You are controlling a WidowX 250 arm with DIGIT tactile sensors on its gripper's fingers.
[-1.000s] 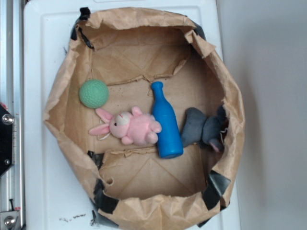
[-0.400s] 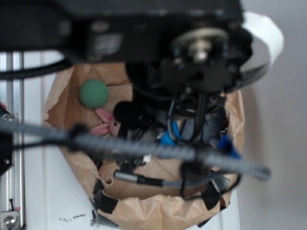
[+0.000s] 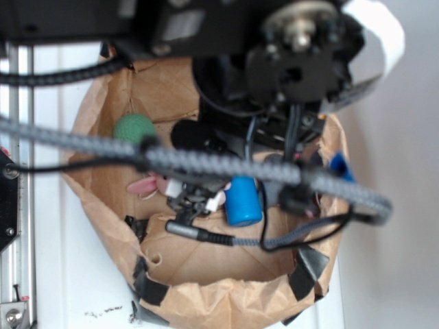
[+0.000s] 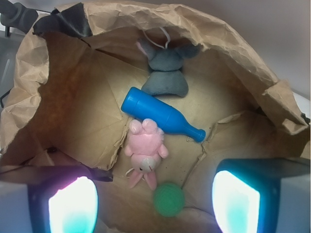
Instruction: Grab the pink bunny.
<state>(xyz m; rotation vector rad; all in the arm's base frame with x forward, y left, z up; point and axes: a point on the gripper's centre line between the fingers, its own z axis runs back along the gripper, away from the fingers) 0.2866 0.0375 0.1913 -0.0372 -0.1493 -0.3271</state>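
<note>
My gripper picks up the pink bunny around its chest [image 4: 146, 149] next, since the blue bottle [image 4: 160, 114] lies against its feet and the green ball by its ears.
The pink bunny [image 4: 145, 148] lies on the floor of a brown paper bag, ears toward the wrist camera, next to the blue bottle [image 4: 160, 114]. In the exterior view only its ears [image 3: 144, 185] show below the arm. My gripper [image 4: 154, 206] is open and empty, fingers [image 4: 73, 206] wide apart, held above the bag floor. The bunny sits ahead of the gap between the fingers, slightly left of centre. In the exterior view the arm hides the gripper.
The green knitted ball [image 4: 169, 199] lies just below the bunny's ears; it also shows in the exterior view [image 3: 134, 128]. A grey plush animal [image 4: 166, 73] lies beyond the bottle. The crumpled paper bag wall [image 3: 226, 301] rings everything. The bag stands on a white surface [image 3: 62, 274].
The arm has swung into the exterior view and now covers most of the bag. Since 0.4 s ago it has shifted, uncovering the bottle's base.
</note>
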